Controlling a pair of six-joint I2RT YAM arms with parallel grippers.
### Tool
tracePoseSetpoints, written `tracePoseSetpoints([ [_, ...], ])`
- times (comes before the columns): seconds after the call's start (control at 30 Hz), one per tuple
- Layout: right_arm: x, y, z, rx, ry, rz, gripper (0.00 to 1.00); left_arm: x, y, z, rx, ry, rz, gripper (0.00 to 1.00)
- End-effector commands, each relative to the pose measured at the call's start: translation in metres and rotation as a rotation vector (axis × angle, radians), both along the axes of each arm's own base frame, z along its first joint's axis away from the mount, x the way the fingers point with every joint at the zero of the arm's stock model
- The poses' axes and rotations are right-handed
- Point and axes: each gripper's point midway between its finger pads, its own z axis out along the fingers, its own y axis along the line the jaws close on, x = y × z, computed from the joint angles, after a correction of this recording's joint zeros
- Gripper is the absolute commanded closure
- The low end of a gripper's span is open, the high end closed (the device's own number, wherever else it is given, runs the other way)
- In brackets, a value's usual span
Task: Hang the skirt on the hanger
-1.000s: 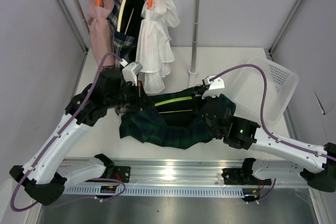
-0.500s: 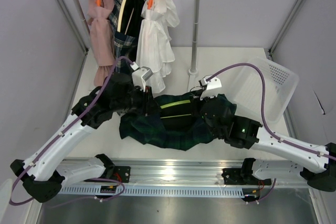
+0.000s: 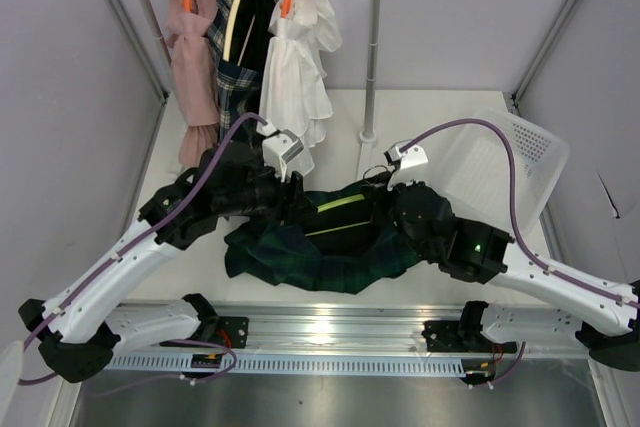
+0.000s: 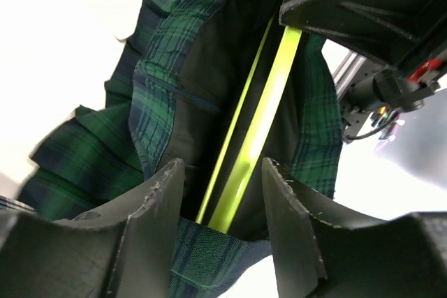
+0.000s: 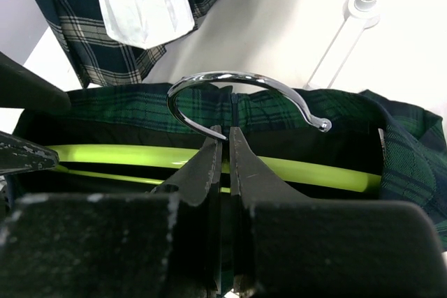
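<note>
My left gripper grabs the hanger's arm near the waistband edge (image 5: 61, 153) next, which leaves the metal hook (image 5: 237, 78) free to hang the skirt.
The dark green tartan skirt (image 3: 300, 257) lies crumpled on the table between both arms, its waistband open around the lime-green hanger (image 3: 338, 205). In the left wrist view my left gripper (image 4: 222, 204) stands open at the skirt's (image 4: 164, 68) left end. The hanger's (image 4: 272, 95) arm runs between the jaws without being gripped, and the waistband edge sits low between the fingers (image 4: 157, 214). My right gripper (image 5: 225, 137) is shut on the hanger (image 5: 105, 153) at the base of its metal hook (image 5: 237, 78), with skirt (image 5: 140, 99) cloth behind it.
At the back, a clothes rail (image 3: 372, 57) carries a pink garment (image 3: 190, 57), a navy-and-white checked garment (image 3: 238, 67) and a white ruffled garment (image 3: 295, 72) on orange and cream hangers. A white plastic basket (image 3: 515, 162) sits at the right.
My left gripper has gone from shut to open, letting go of the skirt's waistband, and has moved right and slightly toward the front along the hanger. The right gripper keeps its hold.
</note>
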Motion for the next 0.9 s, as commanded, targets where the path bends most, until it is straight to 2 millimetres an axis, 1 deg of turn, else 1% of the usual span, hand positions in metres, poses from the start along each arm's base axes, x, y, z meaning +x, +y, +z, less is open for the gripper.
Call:
tracePoseSetpoints([
  [0.0, -0.002, -0.002, 0.057, 0.177, -0.052, 0.008, 1.0, 0.002, -0.009, 0.022, -0.028, -0.114, -0.07, 0.45],
  [0.03, -0.002, -0.002, 0.057, 0.175, -0.052, 0.01, 1.0, 0.002, -0.013, 0.017, -0.013, -0.109, -0.093, 0.44],
  [0.17, -0.002, 0.0, 0.057, 0.172, -0.048, 0.014, 1.0, -0.004, -0.033, 0.012, 0.004, -0.129, -0.168, 0.42],
  [0.23, -0.003, 0.0, 0.055, 0.17, -0.045, 0.017, 1.0, -0.002, -0.039, 0.01, 0.019, -0.148, -0.175, 0.41],
  [0.3, -0.002, 0.0, 0.054, 0.167, -0.042, 0.015, 1.0, -0.003, -0.047, 0.003, 0.033, -0.14, -0.203, 0.41],
  [0.33, -0.002, 0.0, 0.054, 0.168, -0.041, 0.015, 1.0, -0.002, -0.05, 0.003, 0.034, -0.142, -0.207, 0.41],
  [0.43, -0.003, -0.002, 0.055, 0.171, -0.043, 0.012, 1.0, 0.0, -0.057, -0.007, 0.065, -0.136, -0.216, 0.42],
  [0.5, -0.002, -0.003, 0.055, 0.169, -0.043, 0.009, 1.0, 0.001, -0.062, -0.012, 0.074, -0.137, -0.222, 0.44],
  [0.57, -0.002, -0.004, 0.055, 0.167, -0.043, 0.006, 1.0, 0.002, -0.065, -0.011, 0.076, -0.151, -0.212, 0.52],
  [0.63, -0.002, -0.005, 0.053, 0.16, -0.039, 0.001, 1.0, 0.004, -0.066, -0.01, 0.072, -0.167, -0.204, 0.68],
  [0.7, -0.002, -0.006, 0.05, 0.161, -0.035, -0.003, 1.0, 0.006, -0.067, -0.008, 0.074, -0.179, -0.193, 0.81],
  [0.73, -0.002, -0.006, 0.049, 0.157, -0.032, -0.005, 1.0, 0.007, -0.067, -0.007, 0.076, -0.185, -0.19, 0.92],
  [0.8, -0.002, -0.007, 0.046, 0.155, -0.028, -0.009, 1.0, 0.009, -0.066, -0.007, 0.081, -0.195, -0.181, 1.0],
  [0.87, -0.002, -0.009, 0.045, 0.149, -0.028, -0.016, 1.0, 0.008, -0.065, -0.004, 0.076, -0.211, -0.184, 1.0],
])
